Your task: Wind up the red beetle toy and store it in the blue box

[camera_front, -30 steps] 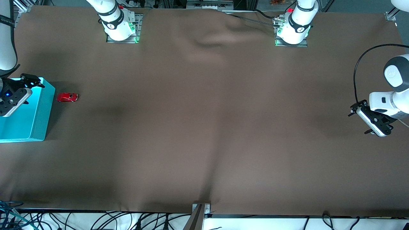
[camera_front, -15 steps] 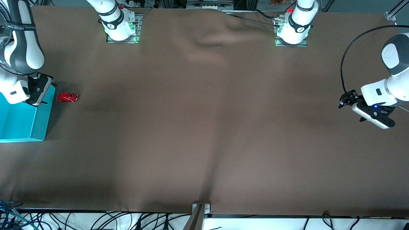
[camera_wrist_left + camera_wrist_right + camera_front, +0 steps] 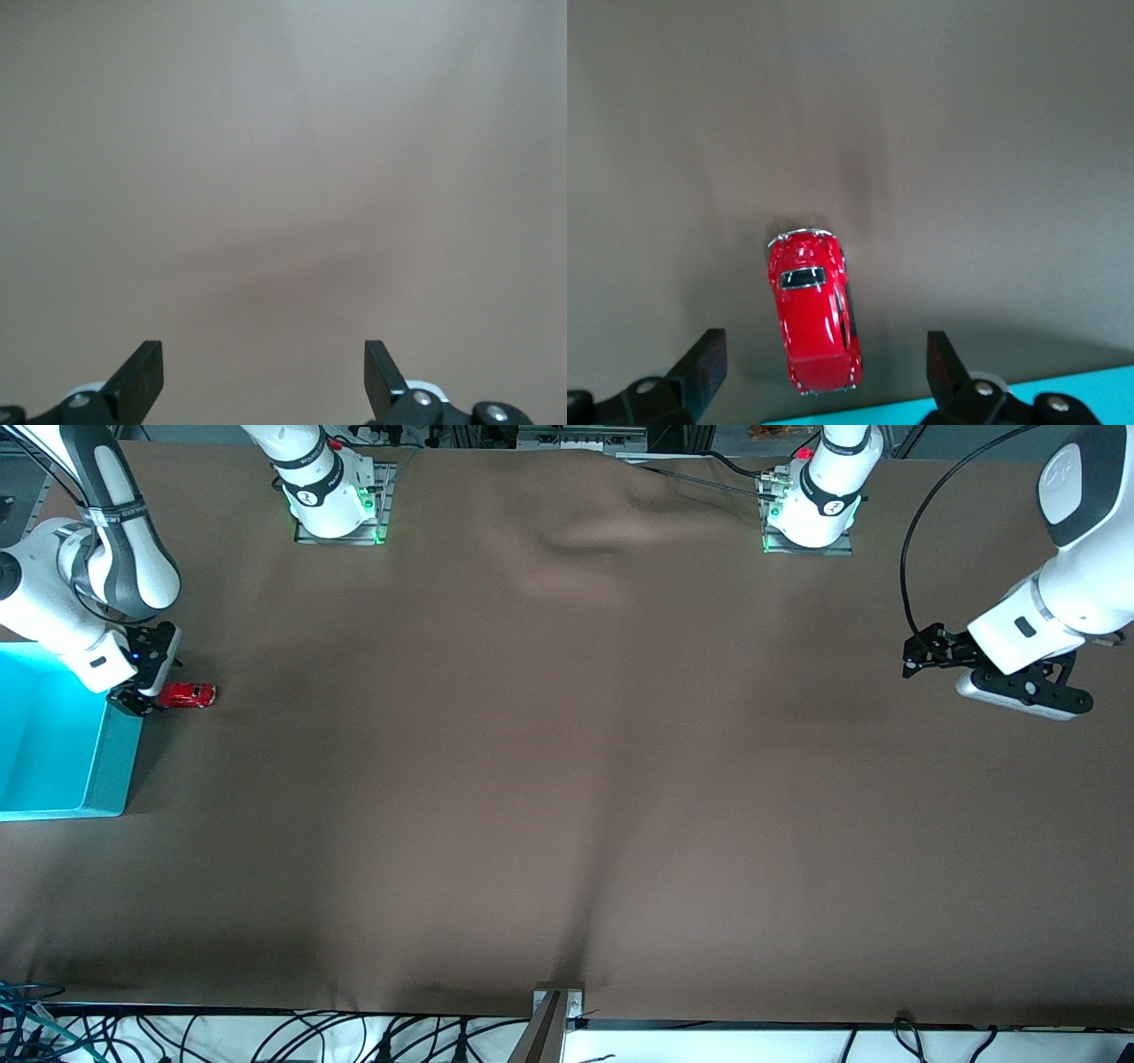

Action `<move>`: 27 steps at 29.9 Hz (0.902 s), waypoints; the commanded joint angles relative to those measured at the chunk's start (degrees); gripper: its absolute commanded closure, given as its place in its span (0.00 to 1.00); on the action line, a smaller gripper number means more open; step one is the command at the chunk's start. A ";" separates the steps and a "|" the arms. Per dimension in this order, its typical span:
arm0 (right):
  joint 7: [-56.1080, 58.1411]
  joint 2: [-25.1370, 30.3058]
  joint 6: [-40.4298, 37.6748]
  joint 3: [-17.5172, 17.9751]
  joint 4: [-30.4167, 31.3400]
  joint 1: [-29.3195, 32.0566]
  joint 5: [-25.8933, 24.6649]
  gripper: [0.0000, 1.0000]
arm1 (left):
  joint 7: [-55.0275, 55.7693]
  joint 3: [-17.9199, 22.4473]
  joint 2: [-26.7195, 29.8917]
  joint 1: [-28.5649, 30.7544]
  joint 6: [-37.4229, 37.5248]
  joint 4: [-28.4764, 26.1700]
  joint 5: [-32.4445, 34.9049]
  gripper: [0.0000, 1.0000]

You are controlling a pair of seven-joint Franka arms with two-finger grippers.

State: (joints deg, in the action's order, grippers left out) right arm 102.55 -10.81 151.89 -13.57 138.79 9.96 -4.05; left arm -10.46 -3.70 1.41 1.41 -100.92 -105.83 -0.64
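My right gripper lowers to the red beetle toy, before it closes: its fingers stop above the toy's sides, so closing now would miss.
The red beetle toy (image 3: 188, 695) lies on the brown table cloth just beside the blue box (image 3: 62, 771), toward the right arm's end of the table. In the right wrist view the toy (image 3: 812, 312) sits between and ahead of the spread fingertips, with the box's rim (image 3: 1063, 394) at the picture's edge. My right gripper (image 3: 133, 695) is open and empty, over the box's edge next to the toy. My left gripper (image 3: 917, 657) is open and empty, up over bare cloth at the left arm's end; its wrist view shows only cloth between its fingers (image 3: 146, 376).
The two arm bases (image 3: 332, 500) (image 3: 811, 509) stand along the table's edge farthest from the front camera. A metal bracket (image 3: 556, 1005) and loose cables lie at the nearest edge. The cloth has a raised wrinkle (image 3: 585, 540) between the bases.
My right gripper has moved from over the blue box toward the toy and turned down beside it. My left gripper has swung up and inward over the table. The toy has not moved.
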 commanded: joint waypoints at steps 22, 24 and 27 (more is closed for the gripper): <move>4.85 -6.59 10.09 0.83 1.48 2.34 0.45 0.59 | 11.60 -1.75 -0.45 -1.94 12.41 14.86 -0.76 0.00; 5.29 -6.16 9.74 0.91 1.39 2.34 0.45 0.62 | 11.60 -1.66 -0.45 -1.85 12.85 15.74 -0.76 0.00; 5.29 -4.93 7.82 2.05 0.95 2.34 0.45 0.62 | 11.51 -1.57 -0.62 -1.58 13.56 16.62 -0.94 0.00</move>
State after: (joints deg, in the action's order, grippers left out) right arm 106.05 -17.93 161.54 -13.26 139.92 11.52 -4.05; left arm 0.42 -5.39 2.56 -0.49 -89.88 -93.11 -1.69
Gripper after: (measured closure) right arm 0.537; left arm 0.000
